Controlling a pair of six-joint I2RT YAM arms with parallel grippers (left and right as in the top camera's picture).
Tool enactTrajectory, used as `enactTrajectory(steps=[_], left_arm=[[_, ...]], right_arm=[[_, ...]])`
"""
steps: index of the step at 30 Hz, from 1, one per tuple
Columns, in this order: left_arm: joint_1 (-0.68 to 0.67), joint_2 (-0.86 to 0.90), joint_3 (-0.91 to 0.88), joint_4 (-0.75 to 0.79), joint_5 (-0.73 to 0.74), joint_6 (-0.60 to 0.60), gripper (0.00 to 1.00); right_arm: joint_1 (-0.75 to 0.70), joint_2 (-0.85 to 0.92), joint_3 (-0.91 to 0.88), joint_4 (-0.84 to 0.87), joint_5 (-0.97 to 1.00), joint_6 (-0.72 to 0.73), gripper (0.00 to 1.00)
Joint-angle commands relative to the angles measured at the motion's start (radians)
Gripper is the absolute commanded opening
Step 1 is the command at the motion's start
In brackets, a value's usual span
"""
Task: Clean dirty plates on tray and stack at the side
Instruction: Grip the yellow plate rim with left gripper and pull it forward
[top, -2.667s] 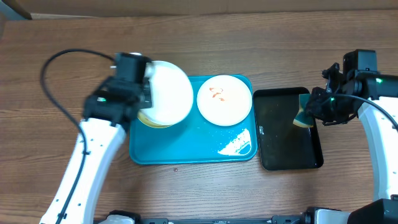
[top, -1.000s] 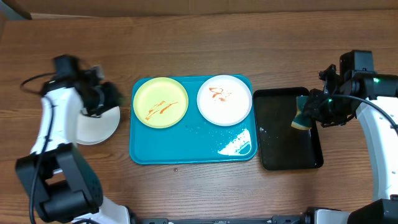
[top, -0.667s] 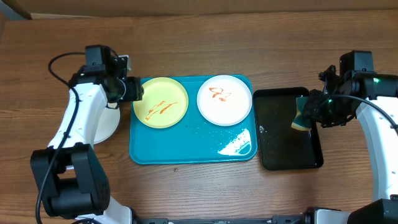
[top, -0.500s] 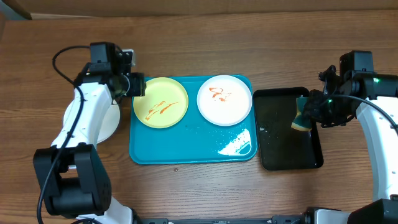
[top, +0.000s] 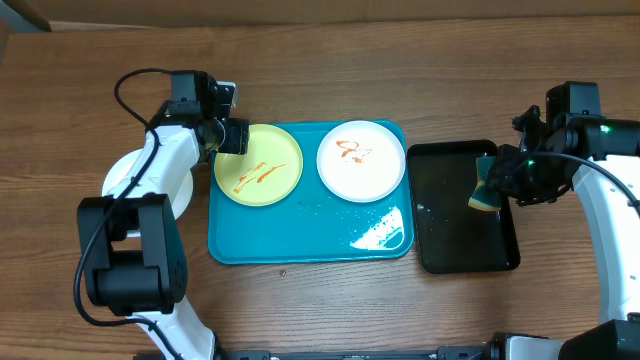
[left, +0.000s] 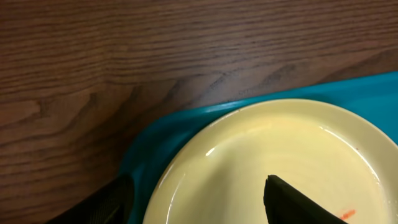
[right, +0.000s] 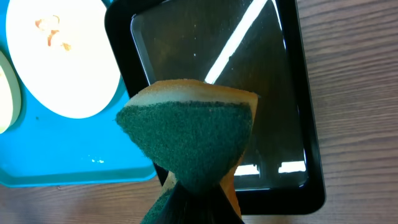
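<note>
I next need to pinch the yellow plate with my left gripper by its rim on the side away from the sponge (right: 189, 140), leaving its smeared side free.
On the turquoise tray (top: 300, 235) lie a pale yellow-green plate (top: 262, 168) and a white plate (top: 362, 165), both with orange-brown smears. A third white plate (top: 180, 195) rests on the table left of the tray, partly under my left arm. My left gripper (top: 232, 137) is open at the yellow plate's far-left rim. In the left wrist view its gripper (left: 199, 205) has one finger (left: 109, 202) outside the yellow plate (left: 249, 149) and the other over it. My right gripper (top: 497, 178) is shut on a green-and-yellow sponge (right: 189, 140), held above the black tray (right: 292, 112).
The narrow black tray (top: 445, 240) sits right of the turquoise tray, with wet glints on its floor. A foamy wet patch (top: 385, 232) lies in the turquoise tray's near-right corner. Bare wooden table surrounds both trays.
My left arm has swung from the white plate on the table to the yellow plate's rim, and its jaws have spread wider. The right arm and sponge have not moved.
</note>
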Motion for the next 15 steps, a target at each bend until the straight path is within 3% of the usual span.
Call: enactTrajectory(steps=[1, 9, 15], left_arm=[[-0.013, 0.028, 0.012, 0.018, -0.006, 0.019, 0.67], [-0.019, 0.090, 0.012, -0.006, -0.006, 0.018, 0.66], [-0.019, 0.092, 0.012, -0.064, -0.007, 0.019, 0.55]], right_arm=[[0.003, -0.003, 0.001, 0.003, -0.012, -0.007, 0.04], [0.003, -0.003, 0.001, -0.002, -0.012, -0.007, 0.04], [0.003, -0.003, 0.001, -0.003, -0.012, -0.007, 0.04]])
